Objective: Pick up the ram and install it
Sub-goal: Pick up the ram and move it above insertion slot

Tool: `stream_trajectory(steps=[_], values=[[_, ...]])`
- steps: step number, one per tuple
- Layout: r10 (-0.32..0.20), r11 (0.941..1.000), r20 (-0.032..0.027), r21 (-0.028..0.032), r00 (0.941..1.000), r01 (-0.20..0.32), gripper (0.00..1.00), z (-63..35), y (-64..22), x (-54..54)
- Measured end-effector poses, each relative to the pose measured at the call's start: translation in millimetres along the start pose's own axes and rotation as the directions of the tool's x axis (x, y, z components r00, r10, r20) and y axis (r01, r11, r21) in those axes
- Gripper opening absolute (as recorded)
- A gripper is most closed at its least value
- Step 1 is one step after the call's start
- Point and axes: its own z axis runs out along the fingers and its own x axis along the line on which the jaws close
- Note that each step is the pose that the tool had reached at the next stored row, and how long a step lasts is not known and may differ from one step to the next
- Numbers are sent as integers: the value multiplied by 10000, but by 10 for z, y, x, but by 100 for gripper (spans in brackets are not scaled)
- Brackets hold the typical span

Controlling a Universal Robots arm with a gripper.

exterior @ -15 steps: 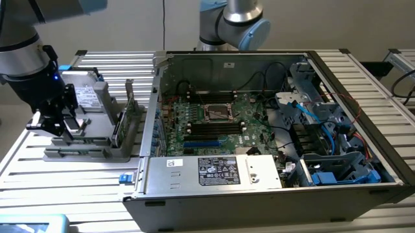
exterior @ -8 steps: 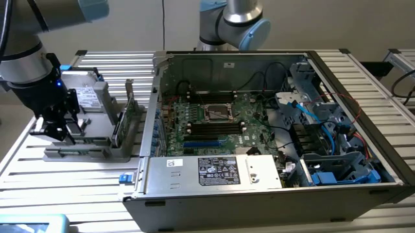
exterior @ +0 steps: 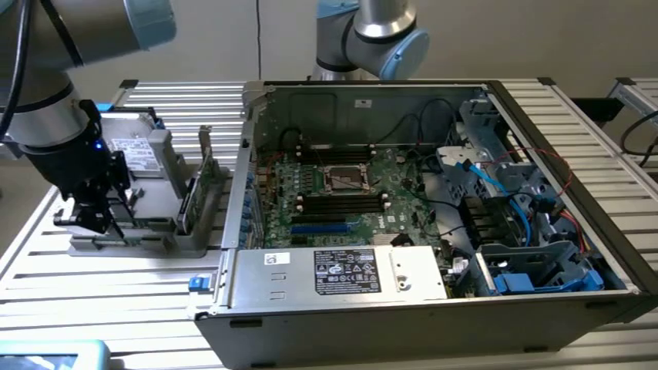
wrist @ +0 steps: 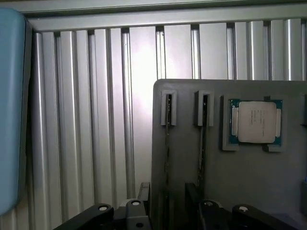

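My gripper picks up the ram stick by its upper edge (wrist: 166,190) next, since that edge stands free while a slotted clip (wrist: 168,108) hugs the stick's end.
Two thin dark ram sticks stand on edge in slotted clips of a grey holder plate (wrist: 240,182). One ram stick (wrist: 167,143) runs between my gripper's fingers, which are apart and not touching it; the other ram stick (wrist: 202,143) lies just outside one finger (wrist: 192,191). My gripper (wrist: 168,196) is open and holds nothing. In the exterior view the gripper (exterior: 95,220) hangs low over the near end of the holder (exterior: 154,240), at the exterior view's left of the open computer case (exterior: 411,308). Black memory slots (exterior: 340,205) show on the green motherboard.
A processor chip (wrist: 254,122) sits in a pocket of the holder beside the sticks. A silver hard drive (exterior: 134,150) and an upright green card (exterior: 191,196) stand on the holder. The table is ribbed aluminium (wrist: 96,120). A pale blue object (wrist: 12,110) is beside it.
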Motion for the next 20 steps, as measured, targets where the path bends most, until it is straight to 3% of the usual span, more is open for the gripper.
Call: stream_trajectory(steps=[8,20], values=[[2,10000,40,-3,10000,-2,42,121,-10,32],[2,10000,68,-6,10000,-2,42,210,-10,30]])
